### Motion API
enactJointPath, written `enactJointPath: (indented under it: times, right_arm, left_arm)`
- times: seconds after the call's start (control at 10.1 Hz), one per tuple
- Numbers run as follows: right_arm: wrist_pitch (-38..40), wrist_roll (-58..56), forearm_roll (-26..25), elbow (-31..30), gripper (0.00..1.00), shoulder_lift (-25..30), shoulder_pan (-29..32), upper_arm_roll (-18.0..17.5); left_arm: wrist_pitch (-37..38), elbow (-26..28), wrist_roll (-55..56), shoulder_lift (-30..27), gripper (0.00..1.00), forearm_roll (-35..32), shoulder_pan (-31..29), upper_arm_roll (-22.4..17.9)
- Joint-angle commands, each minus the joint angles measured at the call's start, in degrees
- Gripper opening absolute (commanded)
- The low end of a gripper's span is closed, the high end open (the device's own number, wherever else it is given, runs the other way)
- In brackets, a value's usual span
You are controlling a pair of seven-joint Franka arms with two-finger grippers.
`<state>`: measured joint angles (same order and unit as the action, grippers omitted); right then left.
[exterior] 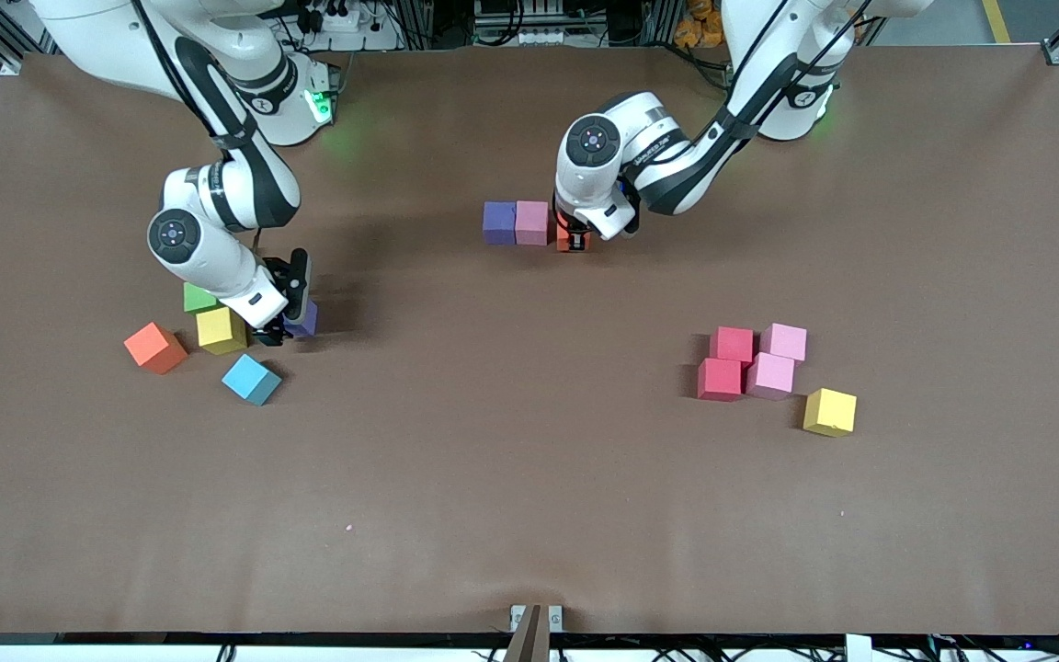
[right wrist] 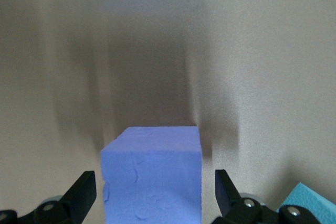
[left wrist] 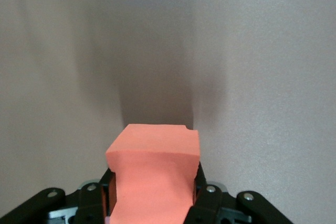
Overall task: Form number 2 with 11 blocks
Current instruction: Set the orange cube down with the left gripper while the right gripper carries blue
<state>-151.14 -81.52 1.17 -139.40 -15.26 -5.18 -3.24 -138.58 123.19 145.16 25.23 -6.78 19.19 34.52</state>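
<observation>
My right gripper closes on the purple block next. The fingers stand on either side of the block in the right wrist view, so closing now would catch it.
A purple block (exterior: 498, 222) and a pink block (exterior: 531, 222) sit side by side in a row at mid-table, near the robots' bases. My left gripper (exterior: 574, 241) is shut on an orange block (left wrist: 155, 177) right beside the pink one, and its fingers dent the foam. My right gripper (exterior: 286, 326) is open and low around a second purple block (exterior: 304, 322), which stands between the fingers (right wrist: 84, 192) with a gap on each side. The number 2 does not show as a whole digit.
Beside the right gripper lie a green cube (exterior: 199, 297), a yellow block (exterior: 221, 329), an orange block (exterior: 155, 348) and a light blue block (exterior: 251, 379). Toward the left arm's end sit two red blocks (exterior: 732, 344), two pink blocks (exterior: 783, 341) and a yellow one (exterior: 830, 411).
</observation>
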Motion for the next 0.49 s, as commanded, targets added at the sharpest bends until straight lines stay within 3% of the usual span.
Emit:
enactJointPath:
  times: [0.0,0.3,0.39]
  right_arm:
    - [-1.27,-0.93,-0.73,-0.53,0.84,-0.21,1.23,-0.63]
    - [-1.00,-0.93,-0.73,-0.44,0.43,0.14,1.14,-0.63]
    - [-1.09,-0.93,-0.73,-0.35,0.36,0.14,1.05,-0.63]
  left_arm:
    - [0.07,0.30,3.27,-1.15,0.49,-1.74,1.37,-0.42]
    - [-0.54,-0.66,8.99,0.69,0.49,-7.63,1.56,-0.33]
    - [-0.63,-0.58,9.00,0.70,0.49,-7.72,1.47,-0.33]
